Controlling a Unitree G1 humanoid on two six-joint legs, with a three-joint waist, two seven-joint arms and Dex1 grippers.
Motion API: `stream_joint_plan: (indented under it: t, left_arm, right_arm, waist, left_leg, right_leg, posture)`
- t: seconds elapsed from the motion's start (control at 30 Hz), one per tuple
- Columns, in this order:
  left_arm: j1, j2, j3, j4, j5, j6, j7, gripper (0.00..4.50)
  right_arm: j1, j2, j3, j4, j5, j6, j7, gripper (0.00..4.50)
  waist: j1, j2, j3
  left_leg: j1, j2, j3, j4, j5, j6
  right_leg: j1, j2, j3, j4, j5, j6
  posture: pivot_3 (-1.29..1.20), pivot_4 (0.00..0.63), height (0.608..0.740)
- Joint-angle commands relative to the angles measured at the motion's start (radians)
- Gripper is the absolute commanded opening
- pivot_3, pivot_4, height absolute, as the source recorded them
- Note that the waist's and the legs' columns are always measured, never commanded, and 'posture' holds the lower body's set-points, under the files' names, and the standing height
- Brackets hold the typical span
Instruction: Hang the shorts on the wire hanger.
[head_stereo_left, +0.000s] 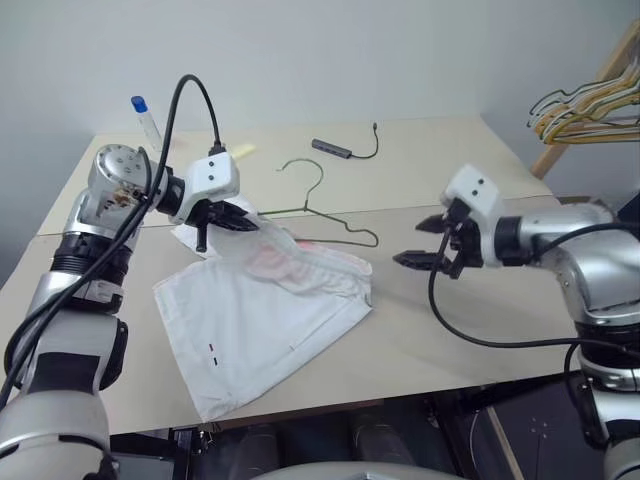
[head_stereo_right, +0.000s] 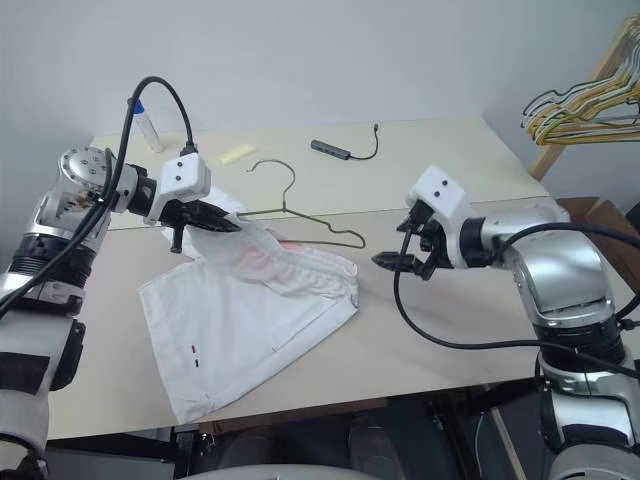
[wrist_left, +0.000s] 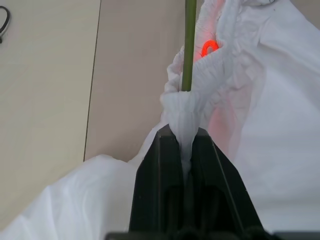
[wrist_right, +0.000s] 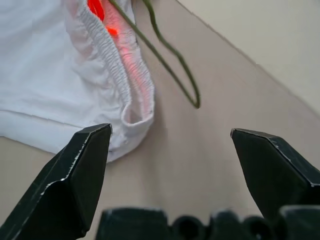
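I need to hang the shorts, so next I should grab the gathered waistband end (head_stereo_left: 363, 276) (wrist_right: 136, 122) with my right gripper. It stands up, while the legs lie flat.
The white shorts (head_stereo_left: 265, 315) lie spread on the beige table, legs toward the front edge, waistband (wrist_right: 112, 60) toward the back with a pink tinge. My left gripper (head_stereo_left: 232, 216) is shut on the left end of the waistband (wrist_left: 186, 112), lifting it off the table. The thin olive wire hanger (head_stereo_left: 318, 205) is held up off the table at its left end, which runs into the bunched waistband at my left fingers (wrist_left: 150, 190). My right gripper (head_stereo_left: 428, 243) hovers open to the right of the shorts, holding nothing, a short way from the waistband's right end.
A grey cable with a small hub (head_stereo_left: 343, 149) lies at the back of the table, a yellow slip (head_stereo_right: 236, 153) and a blue-capped tube (head_stereo_left: 145, 118) at the back left. A wooden rack with bunched yellow and dark hangers (head_stereo_left: 590, 105) stands at the right.
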Motion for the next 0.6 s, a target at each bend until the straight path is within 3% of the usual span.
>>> stream_joint_plan:
  t: [0.03,0.17,0.33,0.43,0.6]
  left_arm:
    - [-0.047,0.008,0.038,0.003,0.006,-0.021,0.011,0.0]
    - [-0.039,0.014,0.046,-0.007,0.009,-0.018,0.01,0.0]
    - [-0.032,0.021,0.058,-0.02,0.01,-0.011,0.011,0.0]
    - [-0.027,0.021,0.065,-0.027,0.009,-0.007,0.019,0.0]
    - [-0.011,0.032,0.078,-0.044,0.004,-0.005,0.02,0.0]
  right_arm:
    - [0.046,0.083,0.028,-0.009,0.016,0.031,-0.1,4.44]
    - [0.104,0.191,0.079,0.037,-0.015,-0.041,-0.198,4.44]
    - [0.106,0.305,0.034,0.114,0.021,-0.073,-0.264,4.44]
    - [0.099,0.339,0.014,0.168,0.021,-0.079,-0.301,3.92]
    - [0.099,0.331,0.01,0.193,0.018,-0.099,-0.31,2.28]
  waist:
    - [-0.007,0.0,0.0]
    - [-0.019,0.0,0.0]
    - [-0.023,0.0,0.0]
    - [-0.022,0.0,0.0]
    - [-0.021,0.0,0.0]
  left_leg:
    - [0.0,0.0,0.0,0.0,0.0,0.0]
    - [0.0,-0.001,0.0,0.0,0.0,0.0]
    - [0.0,0.0,0.0,0.0,0.0,0.0]
    - [0.0,0.0,-0.001,0.0,0.0,0.0]
    - [0.0,0.0,-0.001,0.0,0.0,0.0]
  right_leg:
    - [0.0,0.0,0.0,0.0,0.0,0.0]
    - [0.0,0.0,0.001,0.0,0.0,0.0]
    - [0.0,0.0,0.001,0.001,0.0,0.0]
    - [0.0,0.0,0.0,0.001,0.0,0.0]
    - [0.0,0.0,0.0,0.001,0.0,0.0]
  posture:
    - [-0.09,0.0,0.74]
    - [-0.07,0.0,0.74]
    - [-0.06,0.0,0.74]
    - [-0.06,0.0,0.74]
    - [-0.05,0.0,0.74]
